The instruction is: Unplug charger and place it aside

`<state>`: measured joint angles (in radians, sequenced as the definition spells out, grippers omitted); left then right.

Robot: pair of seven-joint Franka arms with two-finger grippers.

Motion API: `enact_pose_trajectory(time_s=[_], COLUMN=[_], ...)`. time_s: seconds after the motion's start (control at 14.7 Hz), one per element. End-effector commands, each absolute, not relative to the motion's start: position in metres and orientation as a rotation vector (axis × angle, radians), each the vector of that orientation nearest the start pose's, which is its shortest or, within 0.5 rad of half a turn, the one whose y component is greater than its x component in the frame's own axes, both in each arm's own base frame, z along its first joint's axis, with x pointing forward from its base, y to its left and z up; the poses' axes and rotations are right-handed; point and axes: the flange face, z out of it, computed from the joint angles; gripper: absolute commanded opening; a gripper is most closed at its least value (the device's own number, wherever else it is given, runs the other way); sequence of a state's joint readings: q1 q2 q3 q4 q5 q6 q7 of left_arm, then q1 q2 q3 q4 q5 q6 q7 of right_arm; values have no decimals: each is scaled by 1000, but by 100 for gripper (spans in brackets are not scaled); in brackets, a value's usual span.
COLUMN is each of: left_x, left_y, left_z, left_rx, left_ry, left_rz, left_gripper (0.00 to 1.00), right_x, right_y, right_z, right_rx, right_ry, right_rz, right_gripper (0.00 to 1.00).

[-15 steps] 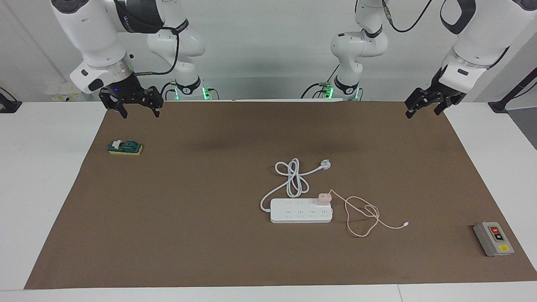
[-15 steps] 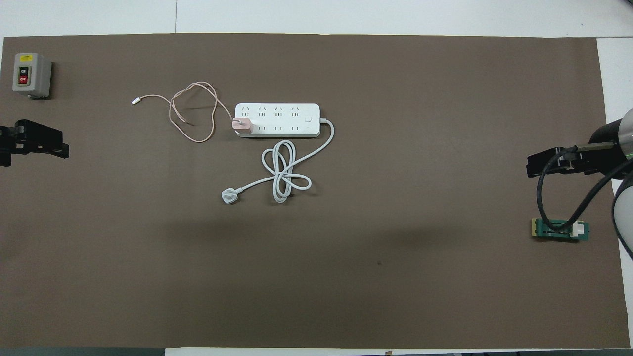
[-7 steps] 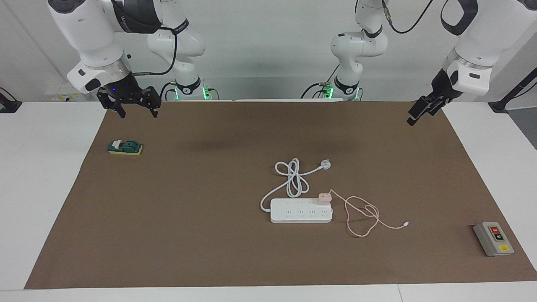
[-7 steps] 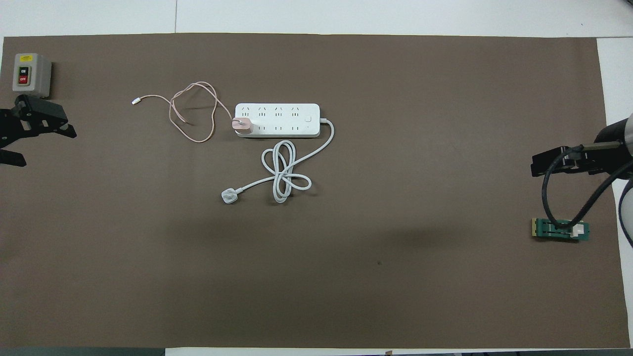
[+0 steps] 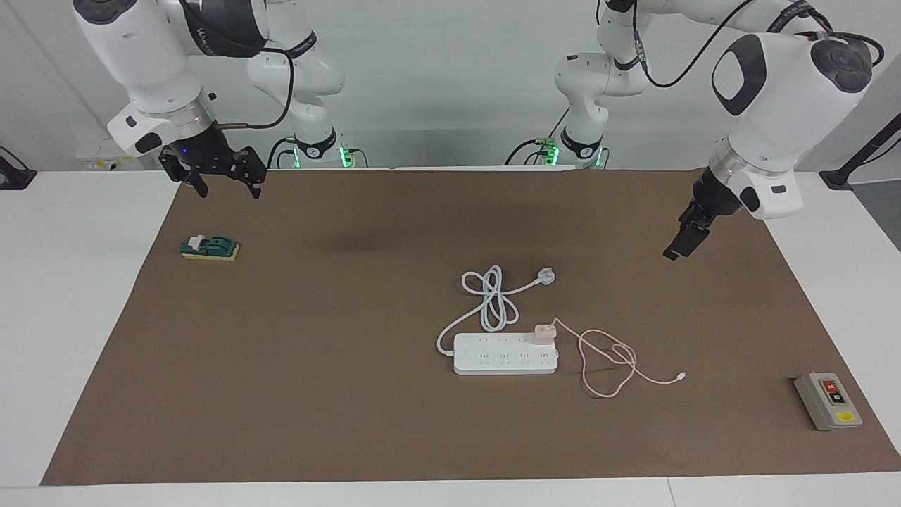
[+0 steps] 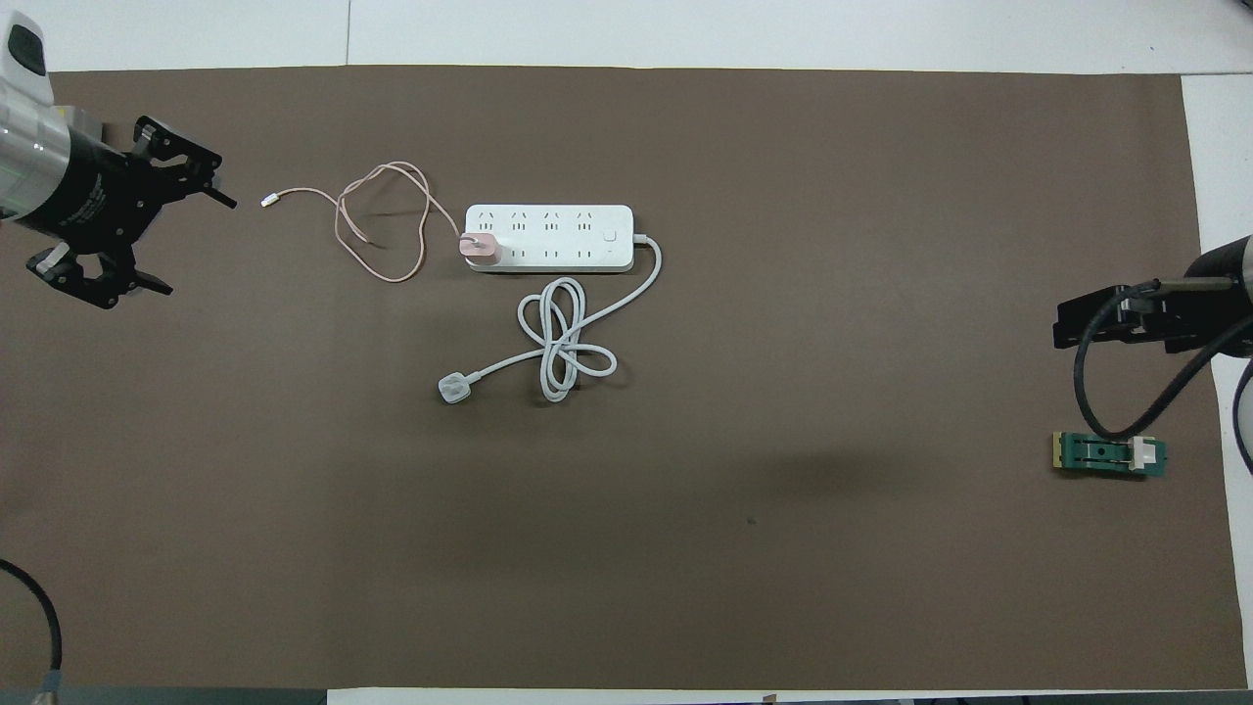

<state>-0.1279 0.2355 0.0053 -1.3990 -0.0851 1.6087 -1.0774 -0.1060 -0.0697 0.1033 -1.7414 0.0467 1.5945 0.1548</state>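
The power strip has to stay steady while the robot unplugs the charger [image 6: 480, 247], so the right gripper next needs to take hold of the strip by its corded end [image 6: 623, 240].
The pale pink charger [image 5: 543, 332] [image 6: 480, 247] is plugged into the end socket of the white power strip [image 5: 503, 354] [image 6: 548, 235]. Its thin pink cable [image 5: 605, 359] [image 6: 382, 225] lies looped on the mat and ends in a small white connector [image 5: 681, 376] [image 6: 266, 201]. My left gripper [image 5: 679, 246] [image 6: 199, 247] is open and empty, in the air over the mat toward the left arm's end, apart from the charger. My right gripper [image 5: 230, 191] is open and empty, in the air over the mat's corner at the right arm's end.
The strip's thick white cord [image 5: 489, 303] lies coiled nearer to the robots, ending in a white plug [image 5: 547, 275]. A grey switch box [image 5: 828, 400] sits at the left arm's end. A green knife switch [image 5: 210, 247] [image 6: 1109, 453] sits under the right gripper's side. A brown mat [image 5: 317, 394] covers the table.
My left gripper has swung out from the mat's edge and come lower over the mat, toward the cable's end. The right gripper has barely shifted. The charger has not moved.
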Motion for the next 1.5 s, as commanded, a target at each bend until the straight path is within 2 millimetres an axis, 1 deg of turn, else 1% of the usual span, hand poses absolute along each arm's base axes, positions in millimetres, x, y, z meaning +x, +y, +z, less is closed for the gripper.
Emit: enact_pose_trajectory(time_s=[0.0,0.07,0.14,0.2,0.34,0.41,0.48,0.55,0.61,0.68,0.75,0.82,0.89,0.95,1.02,1.09,1.16,1.23,1.3,1.43], left_x=[651,659,664,670,679,684,690,690,695,701,707,706,704,699,691,687,683,676,670,665], left_y=[-109,-116,-119,-123,-121,-128,-133,-155,-168,-166,-168,-184,-206,-212,-228,-240,-253,-265,-266,-267], left_z=[572,572,570,555,546,531,518,507,490,485,467,457,451,437,428,420,413,402,390,383], left_rx=[-2699,-2676,-2656,-2612,-2538,-2495,-2431,-2393,-2331,-2244,-2207,-2226,-2261,-2251,-2261,-2265,-2271,-2282,-2277,-2287], left_ry=[-1726,-1774,-1808,-1849,-1981,-2020,-2095,-2140,-2203,-2309,-2336,-2307,-2296,-2277,-2243,-2242,-2233,-2192,-2157,-2155], left_rz=[105,90,86,91,68,70,71,71,71,62,62,58,44,61,71,66,34,-7,-19,-31], left_gripper=[100,100,100,100,100,100,100,100,100,100,100,100,100,100,100,100,100,100,100,100], right_x=[547,556,566,579,595,601,615,629,641,655,660,663,667,671,690,702,706,708,710,716], right_y=[47,66,89,129,176,193,207,228,243,252,267,278,288,299,303,306,312,312,313,315], right_z=[545,528,513,485,452,436,421,404,388,376,359,343,331,319,305,294,283,273,270,265], right_rx=[-2959,-2891,-2787,-2633,-2408,-2313,-2205,-2138,-2085,-2024,-2004,-1975,-1940,-1940,-1908,-1888,-1890,-1893,-1908,-1959], right_ry=[604,733,869,1081,1319,1424,1516,1561,1612,1649,1657,1668,1677,1677,1698,1718,1717,1720,1712,1693], right_rz=[226,263,305,378,457,503,558,609,646,665,685,686,662,674,678,681,685,689,679,635], right_gripper=[100,100,100,100,100,100,100,100,100,100,100,100,100,100,100,100,100,100,100,100])
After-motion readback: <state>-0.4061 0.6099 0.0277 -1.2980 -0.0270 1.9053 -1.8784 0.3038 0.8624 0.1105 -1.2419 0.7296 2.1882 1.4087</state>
